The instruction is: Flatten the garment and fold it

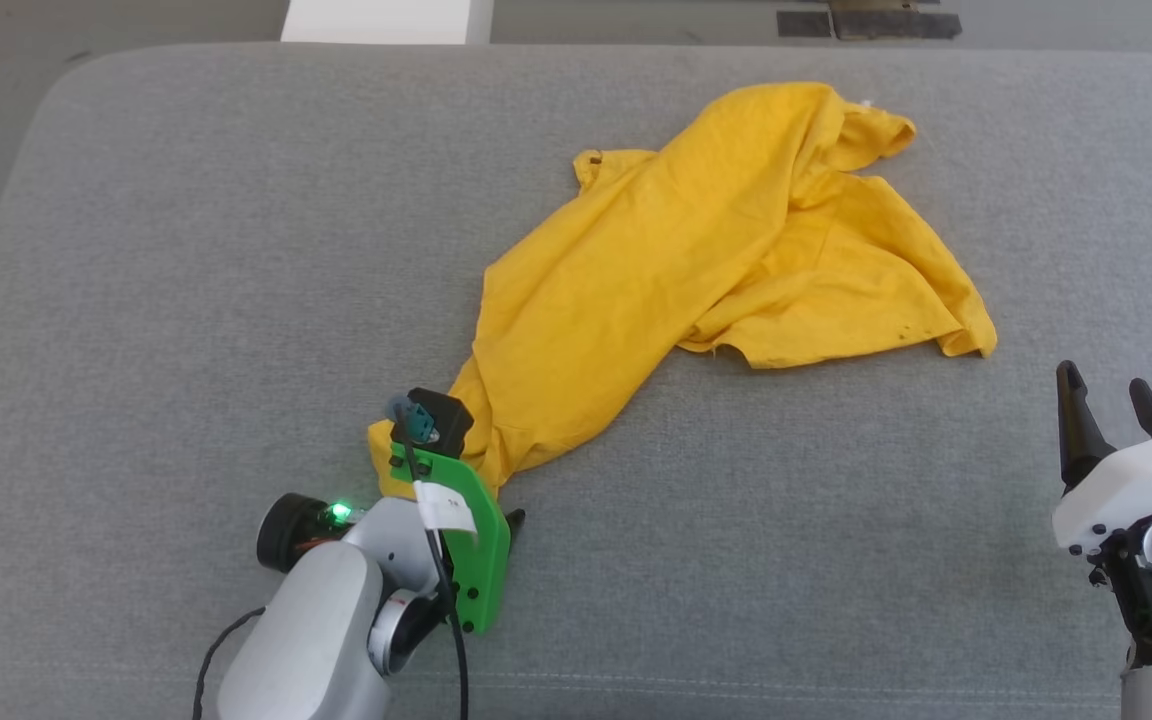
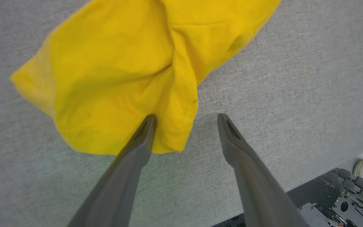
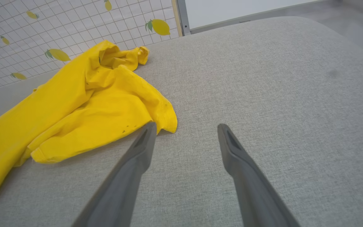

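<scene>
The garment's fold stands up at its folded hem corner [image 2: 176, 130] between my open left fingers, so my left gripper should grab the garment there next.
The garment [image 1: 696, 260] is a plain yellow T-shirt lying crumpled on the grey cushioned surface [image 1: 186, 250], stretched from near left to far right. Its narrow bunched end [image 2: 115, 88] lies under my left gripper [image 2: 187, 117], which is open. One fingertip [image 2: 150, 121] hovers over the cloth's hem, and the other is over bare grey fabric. Nothing is clamped. My left wrist with its green bracket [image 1: 471, 540] covers that end in the head view. My right gripper [image 1: 1111, 400] is open at the near right, apart from the garment. The garment's near corner [image 3: 167, 121] lies just left of my right gripper [image 3: 186, 126].
The surface ends in a rounded far edge, with floor and a white panel [image 1: 381, 20] beyond. A tiled wall with lemon prints [image 3: 58, 28] stands past the garment. Part of my base [image 2: 351, 201] shows beyond the surface's near edge.
</scene>
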